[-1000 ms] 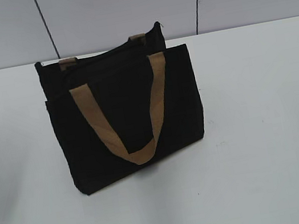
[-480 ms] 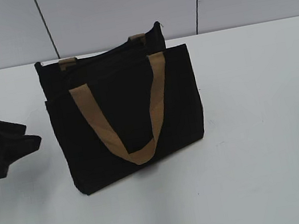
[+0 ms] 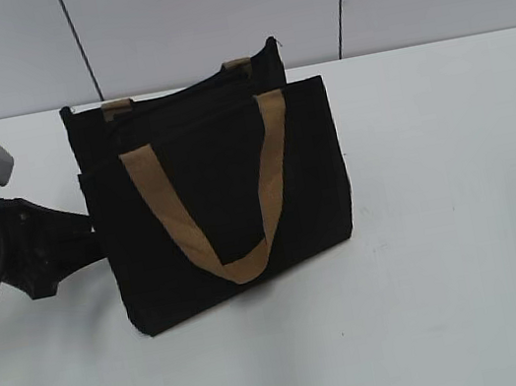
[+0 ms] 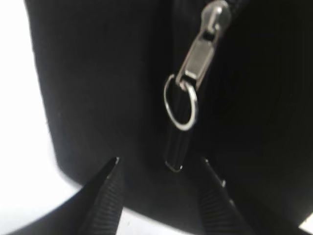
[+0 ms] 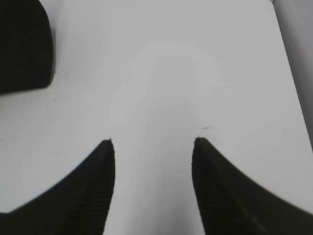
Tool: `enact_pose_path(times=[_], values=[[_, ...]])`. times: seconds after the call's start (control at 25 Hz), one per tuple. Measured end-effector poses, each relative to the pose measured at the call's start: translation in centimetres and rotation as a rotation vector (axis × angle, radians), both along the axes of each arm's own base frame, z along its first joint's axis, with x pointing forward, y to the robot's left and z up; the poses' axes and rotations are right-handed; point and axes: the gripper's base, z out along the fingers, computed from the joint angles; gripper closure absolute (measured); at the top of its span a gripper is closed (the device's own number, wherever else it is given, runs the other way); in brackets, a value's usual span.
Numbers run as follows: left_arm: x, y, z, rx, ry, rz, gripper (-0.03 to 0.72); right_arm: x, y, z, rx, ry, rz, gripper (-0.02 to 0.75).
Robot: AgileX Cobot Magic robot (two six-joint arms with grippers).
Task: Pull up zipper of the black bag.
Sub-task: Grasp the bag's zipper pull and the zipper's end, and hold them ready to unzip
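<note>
I need to grab the zipper tape by its dark hanging lower end (image 4: pixel 175 159) with my left gripper next, to hold the zipper (image 4: pixel 212 19) steady for pulling.
The black bag (image 3: pixel 223 194) stands upright on the white table, with tan loop handles (image 3: pixel 214 196). My left gripper (image 3: pixel 85 233) is at the bag's left end, open. In the left wrist view the zipper's silver pull tab (image 4: pixel 195 58), with a ring, and the dark hanging end of the zipper tape lie on the black fabric just ahead of my open fingers (image 4: pixel 161 164), which straddle the tape's tip without gripping it. My right gripper (image 5: pixel 152 142) is open and empty over bare table; it does not show in the exterior view.
The white table (image 3: pixel 462 217) stretches to the right and front of the bag. A grey panelled wall (image 3: pixel 206 12) stands behind. A corner of the black bag (image 5: pixel 22 46) shows at the top left of the right wrist view.
My left arm has come in from the left edge and moved right until its gripper reached the bag's left end. The bag has not moved.
</note>
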Motion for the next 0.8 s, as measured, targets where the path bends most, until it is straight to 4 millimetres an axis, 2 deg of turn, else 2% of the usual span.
enact_pose_path(times=[0.24,0.36,0.6,0.68,0.8], values=[[-0.1,-1.7,-0.9,-0.002,0.015,-0.070,0.315,0.1,0.0,0.0,0.001,0.000,0.000,0.337],[-0.3,-2.5,-1.3,0.091,-0.019,-0.118,0.315,0.1,0.0,0.0,0.004,-0.001,0.001,0.337],[0.2,-2.9,-1.2,0.155,-0.063,-0.146,0.320,0.1,0.2,0.1,0.030,-0.005,0.012,0.337],[0.3,-3.0,-1.1,0.155,-0.069,-0.145,0.353,0.1,0.3,0.1,0.037,-0.006,0.015,0.337],[0.5,-3.0,-1.1,0.155,-0.072,-0.145,0.491,0.1,0.3,0.1,0.040,-0.006,0.016,0.337]])
